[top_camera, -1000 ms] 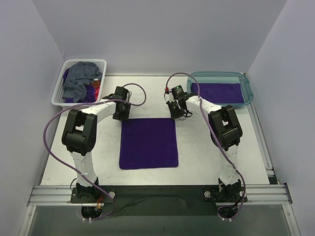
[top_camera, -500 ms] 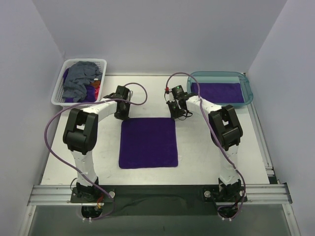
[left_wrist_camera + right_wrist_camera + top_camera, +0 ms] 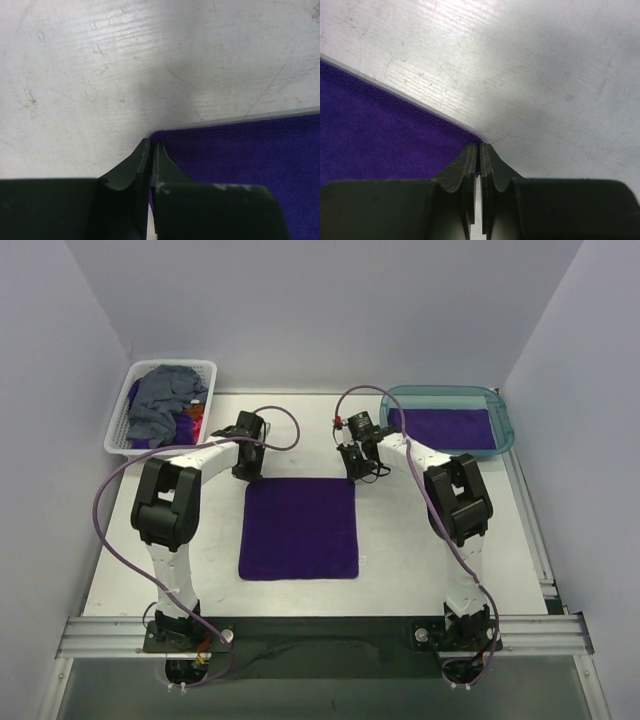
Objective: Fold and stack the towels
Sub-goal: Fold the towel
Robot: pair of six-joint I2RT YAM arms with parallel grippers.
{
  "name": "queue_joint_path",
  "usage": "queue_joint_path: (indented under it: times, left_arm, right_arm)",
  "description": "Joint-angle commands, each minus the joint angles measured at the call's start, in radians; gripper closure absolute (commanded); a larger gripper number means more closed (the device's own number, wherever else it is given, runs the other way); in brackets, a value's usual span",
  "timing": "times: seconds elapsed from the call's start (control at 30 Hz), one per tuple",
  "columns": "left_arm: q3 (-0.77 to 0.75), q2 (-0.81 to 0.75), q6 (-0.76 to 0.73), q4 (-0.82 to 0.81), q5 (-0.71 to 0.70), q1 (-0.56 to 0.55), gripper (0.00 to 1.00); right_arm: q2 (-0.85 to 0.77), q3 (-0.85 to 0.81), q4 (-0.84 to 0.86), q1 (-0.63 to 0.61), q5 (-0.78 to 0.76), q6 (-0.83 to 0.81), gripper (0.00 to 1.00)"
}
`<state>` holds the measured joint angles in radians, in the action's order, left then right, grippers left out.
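Observation:
I would bring up the deep purple towel's far corner (image 3: 251,482) (image 3: 156,138) if I lifted my left gripper now. The gripper's fingers are shut there.
A deep purple towel (image 3: 300,528) lies flat on the table between the arms. My left gripper (image 3: 248,473) is shut on its far left corner; the left wrist view shows the jaws (image 3: 151,145) pinching the purple cloth (image 3: 240,150). My right gripper (image 3: 357,473) is shut on the far right corner; the right wrist view shows its fingertips (image 3: 480,146) closed on the towel's edge (image 3: 370,120). A second purple towel (image 3: 447,428) lies folded in the teal tub (image 3: 506,425). A slate blue-grey towel (image 3: 160,400) lies crumpled in the white basket (image 3: 118,435).
The basket stands at the far left and also holds bits of purple and reddish cloth. The tub stands at the far right. White walls close the table on three sides. A metal rail runs along the near edge.
Both grippers have moved slightly toward the far side, and the purple towel has slid a little that way with them.

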<state>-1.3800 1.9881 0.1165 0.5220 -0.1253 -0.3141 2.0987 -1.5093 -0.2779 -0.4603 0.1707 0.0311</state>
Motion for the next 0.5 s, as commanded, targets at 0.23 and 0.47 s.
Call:
queue_joint_path:
  times: [0.23, 0.47]
  left_arm:
    - [-0.182, 0.041, -0.035, 0.010, -0.062, 0.027, 1.00]
    - [-0.154, -0.044, -0.018, -0.025, -0.073, 0.036, 1.00]
  right_arm:
    - [-0.023, -0.144, -0.050, 0.034, -0.077, -0.048, 1.00]
    - [-0.083, -0.132, -0.046, 0.034, -0.100, -0.060, 1.00]
